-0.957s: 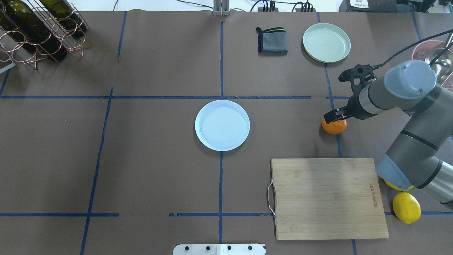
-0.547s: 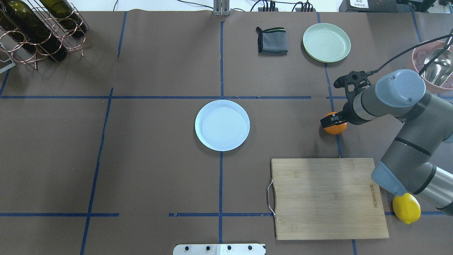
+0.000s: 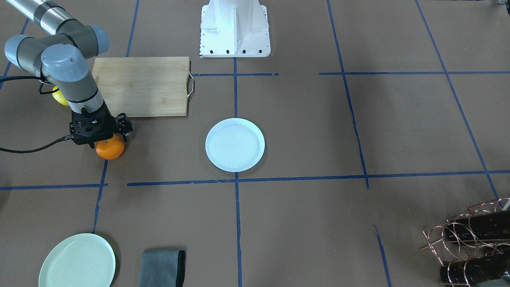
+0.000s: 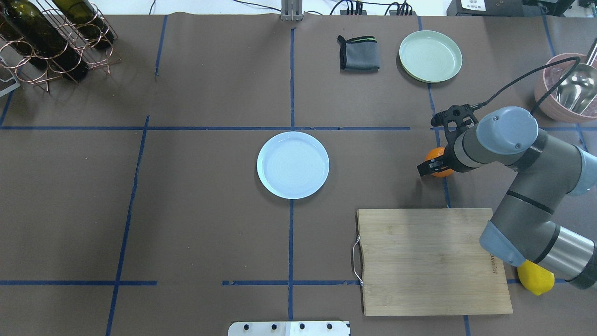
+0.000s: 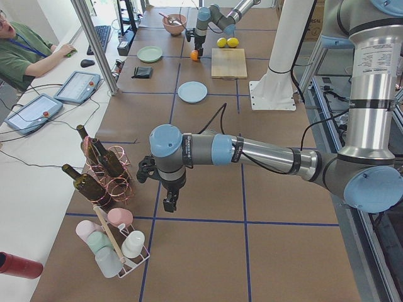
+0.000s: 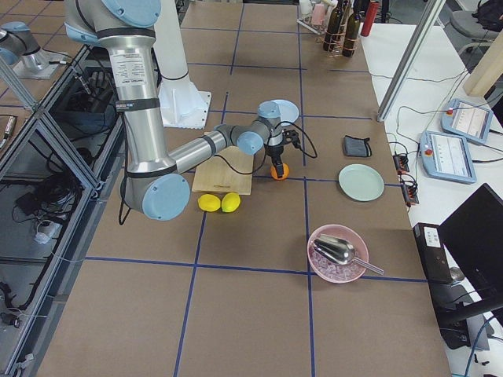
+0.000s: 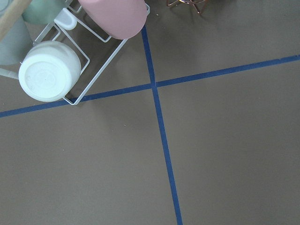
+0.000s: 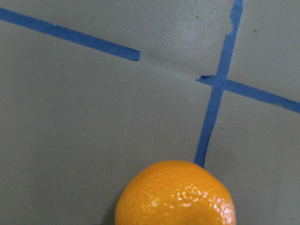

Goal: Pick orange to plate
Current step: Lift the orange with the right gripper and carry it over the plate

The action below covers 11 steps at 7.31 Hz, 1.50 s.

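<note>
My right gripper is going to take hold of the orange around its round body (image 3: 109,149) next, so that it can set the orange on the plate (image 3: 234,144).
The orange (image 4: 435,153) rests on the brown table at a blue tape line, right of centre; it also shows as the orange (image 3: 110,150) and fills the bottom of the right wrist view as the orange (image 8: 176,194). My right gripper (image 4: 433,164) hangs directly over it, open, with its black fingers down around the fruit's top, seen as the right gripper (image 3: 101,136). The pale bluish-white plate (image 4: 293,164) lies empty at the table's centre, well left of the orange. My left gripper (image 5: 169,202) hovers over the table near the bottle rack; I cannot tell whether it is open or shut.
A wooden cutting board (image 4: 433,261) lies near the orange, with a lemon (image 4: 536,279) partly under the right arm. A mint-green plate (image 4: 430,56) and folded grey cloth (image 4: 358,53) sit at the far side, a pink bowl (image 4: 555,109) at the right edge, a bottle rack (image 4: 51,37) far left.
The right arm has swung left and lowered, so the gripper now covers more of the orange. The orange and plate have not moved.
</note>
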Tool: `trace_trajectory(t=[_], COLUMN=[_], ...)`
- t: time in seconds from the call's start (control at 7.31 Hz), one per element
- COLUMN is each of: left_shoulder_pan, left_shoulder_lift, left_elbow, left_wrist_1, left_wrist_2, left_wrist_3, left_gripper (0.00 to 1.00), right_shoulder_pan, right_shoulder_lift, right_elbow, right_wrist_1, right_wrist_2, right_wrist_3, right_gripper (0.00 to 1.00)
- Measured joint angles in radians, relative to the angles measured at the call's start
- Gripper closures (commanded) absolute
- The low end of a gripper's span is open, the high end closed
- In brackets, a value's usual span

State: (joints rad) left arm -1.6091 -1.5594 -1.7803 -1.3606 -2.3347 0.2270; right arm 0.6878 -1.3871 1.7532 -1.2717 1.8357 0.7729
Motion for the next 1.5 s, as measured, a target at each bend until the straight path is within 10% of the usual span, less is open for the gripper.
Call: trace_trajectory(t=[0.14, 0.55, 1.23, 1.5], left_shoulder_pan=[0.0, 0.0, -0.002, -0.001], left_shoulder_lift=[0.0, 0.001, 0.003, 0.004], left_elbow=[0.0, -0.003, -0.008, -0.009], left_wrist_1=[0.0, 0.0, 0.0, 0.0], left_wrist_2=[0.0, 0.0, 0.002, 0.002], left_wrist_3=[0.0, 0.0, 0.0, 0.0], left_gripper=[0.0, 0.0, 0.0, 0.0], right_shoulder_pan=[-0.007, -0.011, -0.065, -0.133], right_shoulder_lift=[0.002, 0.019, 0.363, 0.563], right_elbow=[-0.004, 0.0, -0.023, -0.173], right_wrist_1=[0.0, -0.001, -0.191, -0.241], right_wrist_2=[-0.005, -0.008, -0.024, -0.091], right_wrist_3=[0.0, 0.003, 0.249, 0.374], right_gripper=[0.11, 0.98, 0.98, 0.91])
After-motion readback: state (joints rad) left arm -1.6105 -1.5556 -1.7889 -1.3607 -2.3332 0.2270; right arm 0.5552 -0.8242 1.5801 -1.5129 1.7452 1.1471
